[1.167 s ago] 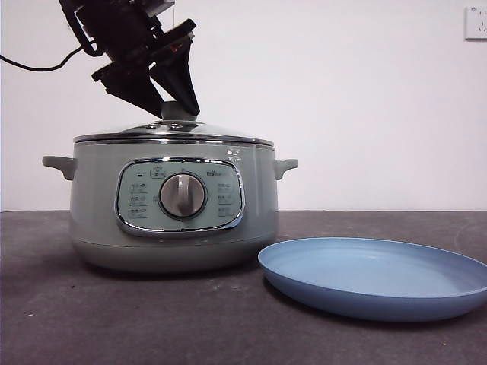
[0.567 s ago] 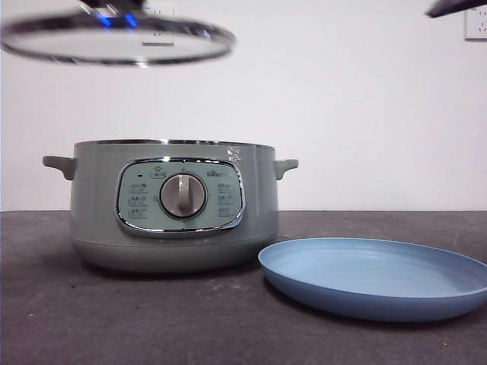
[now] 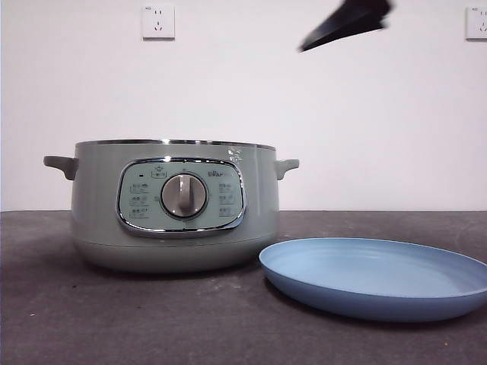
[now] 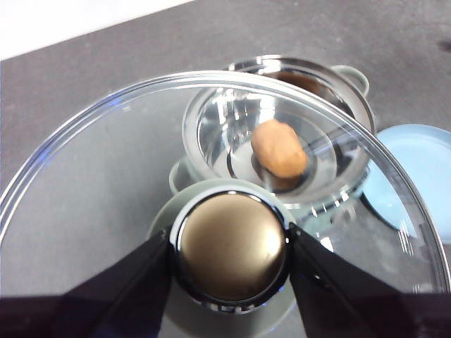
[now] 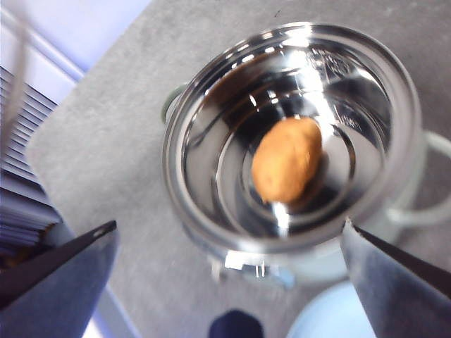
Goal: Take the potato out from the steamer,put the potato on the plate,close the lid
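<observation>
My right gripper is to grab the potato next by its long facing sides, because the potato is narrower across.
The sage-green steamer stands open on the dark table, its chrome rim bare. Inside its shiny bowl lies the orange-brown potato, also seen through the glass in the left wrist view, potato. High above the table, out of the front view, my left gripper is shut on the bronze-topped knob of the glass lid. My right gripper hangs open above the steamer, its jaws wide apart and clear of the potato; in the front view it shows as a black tip. The light-blue plate lies empty to the steamer's right.
Two wall sockets sit on the white wall behind. The dark table runs in front of the steamer and plate. A pale slatted surface shows beyond the table's edge in the right wrist view.
The lid has risen off the steamer with the left gripper and left the front view upward. The black gripper tip has moved in from the top right toward the steamer.
</observation>
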`<state>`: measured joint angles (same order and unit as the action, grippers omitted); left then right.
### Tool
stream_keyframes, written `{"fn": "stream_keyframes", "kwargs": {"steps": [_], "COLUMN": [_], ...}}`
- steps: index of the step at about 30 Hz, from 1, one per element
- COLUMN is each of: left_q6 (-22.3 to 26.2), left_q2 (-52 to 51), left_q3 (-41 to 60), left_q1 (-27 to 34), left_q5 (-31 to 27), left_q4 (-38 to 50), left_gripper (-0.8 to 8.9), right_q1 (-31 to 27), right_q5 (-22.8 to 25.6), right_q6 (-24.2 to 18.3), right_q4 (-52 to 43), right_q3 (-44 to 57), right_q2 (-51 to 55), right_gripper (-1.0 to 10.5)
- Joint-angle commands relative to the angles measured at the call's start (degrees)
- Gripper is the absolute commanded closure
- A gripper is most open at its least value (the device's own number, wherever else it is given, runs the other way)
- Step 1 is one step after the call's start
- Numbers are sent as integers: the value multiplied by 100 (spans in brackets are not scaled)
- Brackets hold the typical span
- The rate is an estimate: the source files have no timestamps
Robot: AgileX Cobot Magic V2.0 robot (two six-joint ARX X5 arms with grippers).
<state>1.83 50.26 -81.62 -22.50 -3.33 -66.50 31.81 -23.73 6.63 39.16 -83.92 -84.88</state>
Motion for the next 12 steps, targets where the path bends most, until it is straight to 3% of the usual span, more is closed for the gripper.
{"fn": "stream_keyframes", "kwargs": {"steps": [1, 12], "left_q6": [-181, -317], "left_q2": [-321, -896], "left_q3": [-13, -13], "left_q1": [7, 7], "left_q5": [-133, -131], "left_q4": [17, -490], "left_gripper": [822, 822], "right_q1": [247, 964], "right_q5": [243, 1683], "right_q6": [-17, -173], "right_q4": [-13, -166], "right_q3": [-577, -1871], "right_q2": [-680, -2618], "right_gripper": [289, 289]}}
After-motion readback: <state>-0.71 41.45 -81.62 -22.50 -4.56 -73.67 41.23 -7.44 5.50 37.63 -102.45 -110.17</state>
